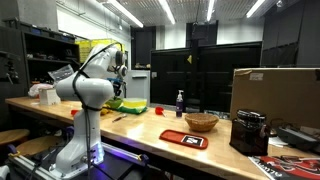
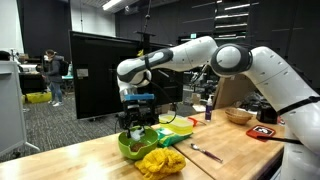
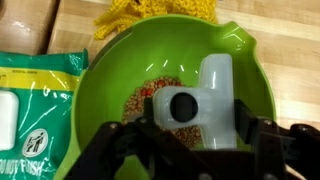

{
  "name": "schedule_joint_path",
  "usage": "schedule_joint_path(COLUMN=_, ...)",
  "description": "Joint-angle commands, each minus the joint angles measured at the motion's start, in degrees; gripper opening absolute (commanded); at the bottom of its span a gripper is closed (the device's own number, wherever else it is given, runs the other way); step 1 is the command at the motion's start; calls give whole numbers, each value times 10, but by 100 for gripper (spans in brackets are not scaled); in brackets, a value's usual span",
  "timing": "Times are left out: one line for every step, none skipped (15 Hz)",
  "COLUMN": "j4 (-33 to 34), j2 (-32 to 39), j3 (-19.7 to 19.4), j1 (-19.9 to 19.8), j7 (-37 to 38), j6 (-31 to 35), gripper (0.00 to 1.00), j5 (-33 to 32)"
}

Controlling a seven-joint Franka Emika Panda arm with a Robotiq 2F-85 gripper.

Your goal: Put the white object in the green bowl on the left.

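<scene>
The white object hangs fully inside the green bowl's rim, so my gripper should open now.
The green bowl (image 3: 100, 110) fills the wrist view, with brown and red crumbs on its bottom. The white object (image 3: 212, 95), a plastic pipe piece with a dark round opening, sits between my gripper's jaws (image 3: 198, 120), over the bowl's inside. The jaws press both of its sides. In an exterior view my gripper (image 2: 135, 118) points down just above the green bowl (image 2: 132, 147) at the table's near end. In an exterior view the bowl (image 1: 128, 103) is at the far left of the table, below my gripper (image 1: 120, 85).
A yellow crumpled thing (image 2: 160, 161) lies beside the bowl, also at the top of the wrist view (image 3: 150, 20). A green packet (image 3: 30, 100) lies left of the bowl. Further along the table are a woven bowl (image 1: 201, 122), a blue bottle (image 1: 180, 102) and a cardboard box (image 1: 275, 95).
</scene>
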Motion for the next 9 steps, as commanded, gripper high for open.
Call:
schedule_joint_path(j4=5, j2=3, j3=-6, j1=4, j7=-1, j6=-4, gripper=74, j5=3)
schedule_joint_path(j4=6, j2=4, j3=-6, j1=3, j7=-2, j6=-4, gripper=74, j5=3)
schedule_joint_path(j4=8, j2=5, j3=-6, j1=3, j7=-2, j6=-5, gripper=74, j5=3)
schedule_joint_path(j4=10, j2=6, j3=-6, j1=3, j7=-2, j6=-6, gripper=74, j5=3)
schedule_joint_path(j4=11, j2=6, j3=-6, j1=3, j7=-2, j6=-7, gripper=74, j5=3)
schedule_joint_path(j4=11, j2=7, j3=-6, j1=3, j7=-2, j6=-7, gripper=74, j5=3)
schedule_joint_path(j4=12, j2=8, j3=-6, j1=3, j7=-2, j6=-7, gripper=74, j5=3)
schedule_joint_path(j4=12, j2=8, j3=-6, j1=3, j7=-2, j6=-7, gripper=74, j5=3)
schedule_joint_path(j4=12, j2=8, j3=-6, j1=3, j7=-2, j6=-7, gripper=74, j5=3)
